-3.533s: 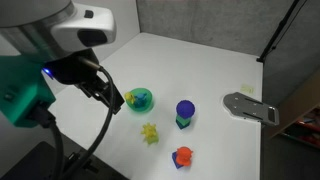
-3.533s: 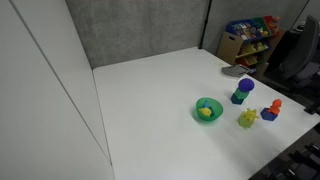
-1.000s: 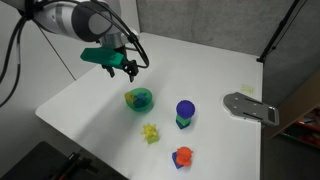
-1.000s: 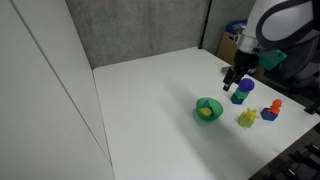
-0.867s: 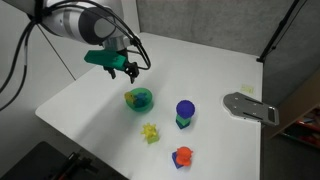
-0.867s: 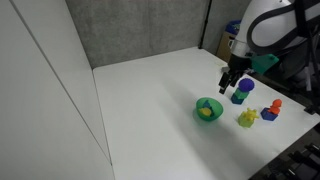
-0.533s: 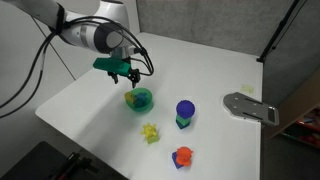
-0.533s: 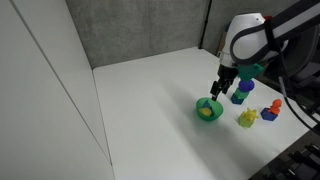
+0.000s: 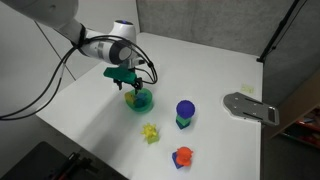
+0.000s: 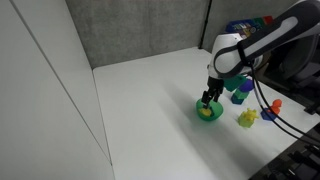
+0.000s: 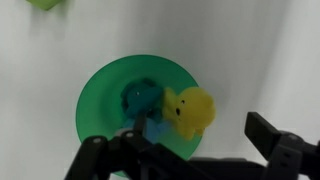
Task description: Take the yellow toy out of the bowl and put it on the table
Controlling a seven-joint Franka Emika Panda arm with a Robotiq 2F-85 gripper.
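Note:
My fingers are spread above the yellow toy in the bowl and would miss if I closed now. My gripper should go down first, then close on the toy.
The teal-green bowl stands on the white table; it also shows in an exterior view and in the wrist view. The yellow toy lies in it against the rim, next to a teal and blue lump, and is seen in both exterior views. My gripper hovers open just above the bowl. In the wrist view the gripper has its jaws spread wide, the toy just ahead of the gap.
A pale spiky star toy, a blue ball on a green block and an orange toy lie beside the bowl. A grey flat object sits at the table's edge.
My gripper has moved across the table and down, from beside the bowl to right over it. The toys and bowl have not moved.

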